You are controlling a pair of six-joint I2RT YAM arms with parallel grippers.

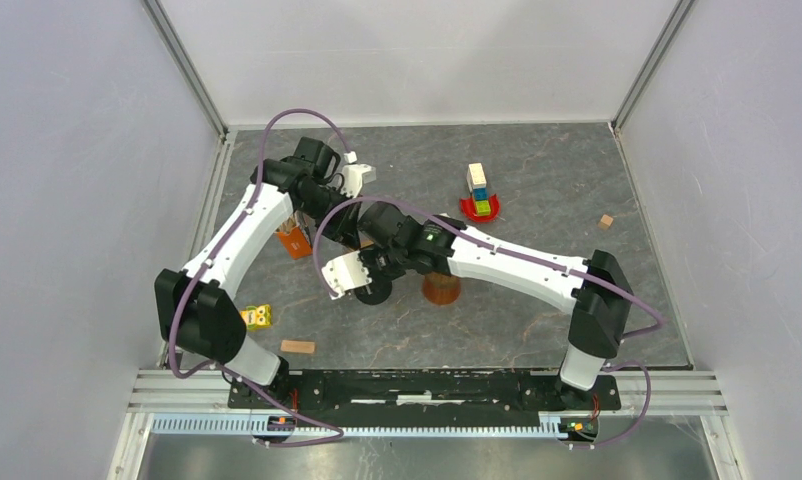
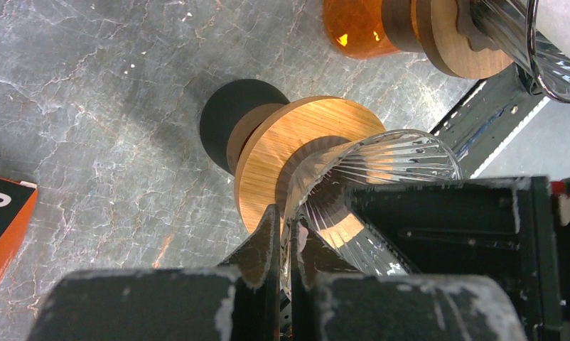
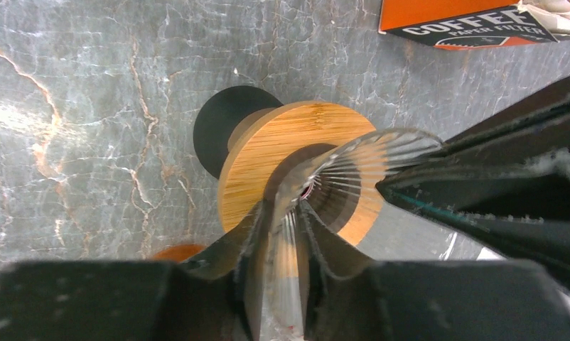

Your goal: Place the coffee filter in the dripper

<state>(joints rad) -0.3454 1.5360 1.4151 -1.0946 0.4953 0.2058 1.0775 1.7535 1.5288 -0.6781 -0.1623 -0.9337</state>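
The glass cone sits in its wooden collar, squarely over the black base, so my left gripper should release the glass cone's rim.
The dripper (image 2: 403,153) is a ribbed clear glass cone on a round wooden collar (image 2: 289,142) over a black base (image 2: 229,117). It also shows in the right wrist view (image 3: 367,160). My left gripper (image 2: 288,217) is shut on the near wall of its glass rim. My right gripper (image 3: 282,209) is opening on the rim at another side. In the top view both grippers, left (image 1: 345,222) and right (image 1: 372,275), meet over the black base (image 1: 375,293). White paper filters (image 3: 556,6) stick out of the orange filter box (image 3: 467,21). No filter shows inside the cone.
A second dripper on an amber glass vessel (image 1: 441,288) stands just right of the grippers, also seen in the left wrist view (image 2: 353,28). The filter box (image 1: 295,240) lies to the left. A block tower on a red base (image 1: 479,192) and small wooden and yellow pieces (image 1: 257,317) lie farther off.
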